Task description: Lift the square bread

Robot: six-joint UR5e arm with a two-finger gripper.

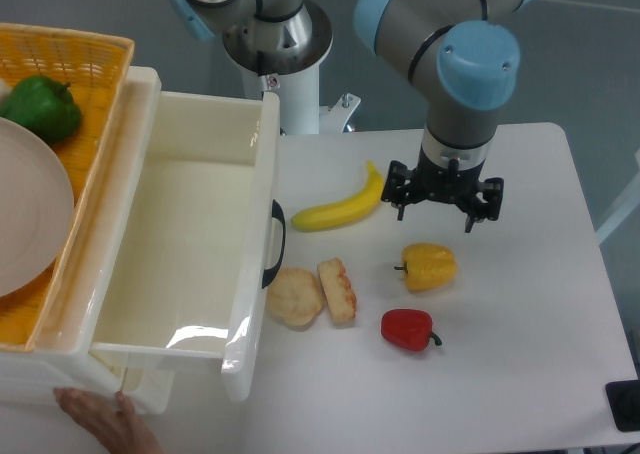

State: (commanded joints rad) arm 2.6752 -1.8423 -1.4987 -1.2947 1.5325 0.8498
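I should pick up the square bread with my gripper next, by its short end (332, 272) facing the banana (340, 212).
The square bread (337, 291) is a small rectangular slice with a pale tan face and reddish-orange crust. It lies on the white table, touching the round lumpy bread piece (294, 297) on its left. My gripper (445, 209) hangs well above and to the right of it, over the table near the banana's tip and above the yellow pepper. Its fingers (400, 206) point down, spread apart and hold nothing.
A banana (341, 207), a yellow pepper (430, 266) and a red pepper (408, 329) lie around the bread. A large white bin (258, 264) stands to the left, with an orange basket (100, 154) holding a green pepper (42, 107) and a plate (30, 219). A hand (100, 421) is at the bottom left.
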